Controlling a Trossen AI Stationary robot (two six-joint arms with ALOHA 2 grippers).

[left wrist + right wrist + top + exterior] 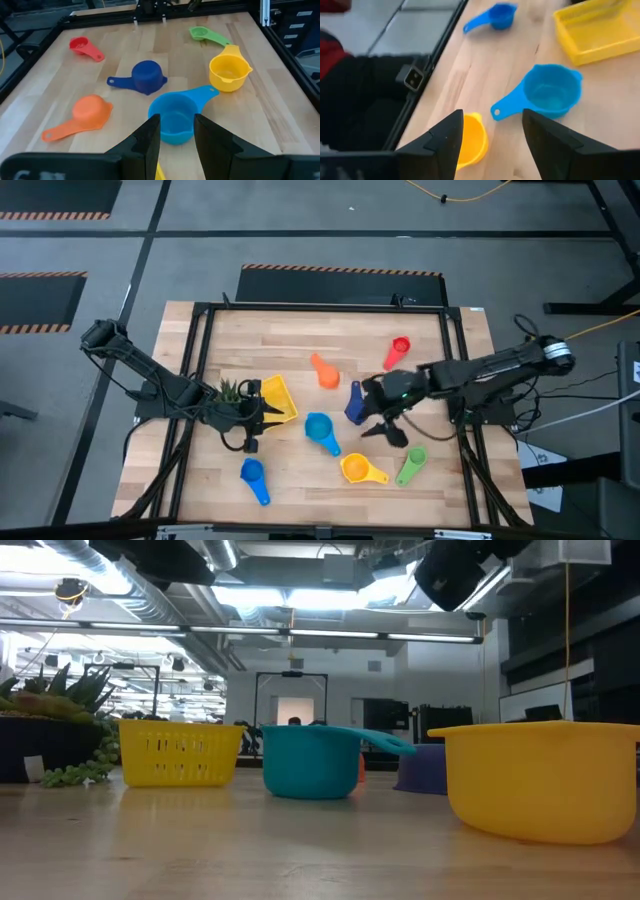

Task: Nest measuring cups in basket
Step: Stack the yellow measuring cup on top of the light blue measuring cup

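Note:
The yellow cup needs to go into the light blue cup [320, 428], so my right gripper will grab it by its rim [350, 459] next.
The yellow basket [279, 400] sits left of the table's centre, beside a spiky plant [231, 390]. My left gripper [255, 417] is open at the basket's left side, and a sliver of yellow [159, 173] shows between its fingers. Cups lie scattered on the table: large light blue [321, 431], small blue [254, 476], dark blue [354, 402], orange [325, 370], red [399, 346], yellow [358, 469], green [412, 464]. My right gripper [386, 430] hangs open between the dark blue and yellow cups. In its wrist view the yellow cup [472, 137] lies just past one finger.
A black metal frame [195, 360] runs around the wooden table top. Bare wood lies along the far edge and between the cups. In the low view the basket [180, 753], light blue cup [312, 762] and yellow cup [545, 780] stand in a row, with the plant [55, 730] at the left.

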